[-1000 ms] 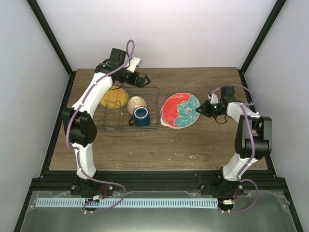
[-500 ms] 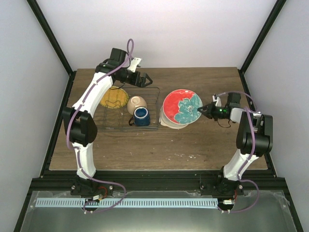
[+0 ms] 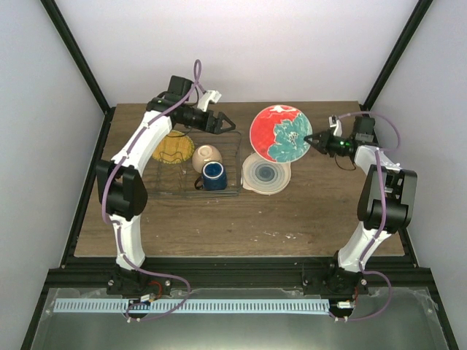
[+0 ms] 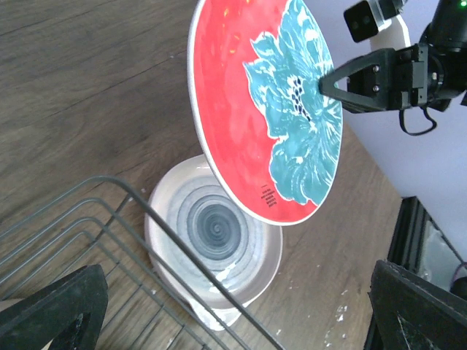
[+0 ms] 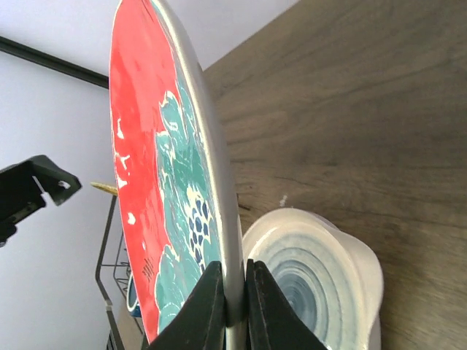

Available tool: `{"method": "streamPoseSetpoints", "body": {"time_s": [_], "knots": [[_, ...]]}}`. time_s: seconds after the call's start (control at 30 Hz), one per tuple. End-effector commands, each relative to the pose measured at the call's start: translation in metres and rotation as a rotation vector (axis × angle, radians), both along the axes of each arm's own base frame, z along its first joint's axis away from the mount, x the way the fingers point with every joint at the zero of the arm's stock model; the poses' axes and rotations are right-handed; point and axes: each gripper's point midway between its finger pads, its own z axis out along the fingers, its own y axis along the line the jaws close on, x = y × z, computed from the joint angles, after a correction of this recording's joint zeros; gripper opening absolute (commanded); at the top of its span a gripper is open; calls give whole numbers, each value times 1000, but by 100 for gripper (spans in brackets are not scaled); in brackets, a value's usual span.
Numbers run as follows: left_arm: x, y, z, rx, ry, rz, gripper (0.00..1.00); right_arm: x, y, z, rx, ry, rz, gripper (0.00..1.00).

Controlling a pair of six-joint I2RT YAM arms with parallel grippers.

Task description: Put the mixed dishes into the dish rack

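Note:
The flower side of the red plate is held by the right gripper, so the left gripper should next grab the plate by its rim opposite the flower.
My right gripper is shut on the rim of the red plate with teal flower, which it holds roughly level, face up, above the table. In the right wrist view both fingers pinch that plate. The translucent pale plate lies flat on the table below it. The dish rack holds the cream bowl and the dark blue mug, with the yellow woven basket at its left end. My left gripper hangs open over the rack's far right corner, facing the red plate.
In the left wrist view the rack's wire rim crosses in front of the pale plate. The same pale plate shows right of the red one in the right wrist view. Black frame posts stand at the back corners of the table.
The right gripper has lifted the red plate off the pale plate, kept it roughly level and carried it toward the far side. The left gripper has shifted slightly to the right.

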Motion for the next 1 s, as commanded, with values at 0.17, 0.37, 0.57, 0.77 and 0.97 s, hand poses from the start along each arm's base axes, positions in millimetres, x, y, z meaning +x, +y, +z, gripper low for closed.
{"method": "streamPoseSetpoints", "body": {"time_s": [0.17, 0.37, 0.57, 0.77, 0.97], "knots": [[12, -21, -24, -95, 15, -71, 100, 2, 47, 81, 93, -211, 213, 1], [23, -28, -26, -135, 4, -75, 98, 7, 69, 86, 115, -226, 262, 1], [31, -35, -18, -191, -18, -90, 91, 12, 91, 84, 129, -222, 306, 1], [32, -40, -20, -217, -9, -107, 66, 19, 102, 88, 150, -238, 321, 2], [33, -40, -25, -212, -6, -110, 51, 25, 120, 93, 171, -256, 354, 2]]}}
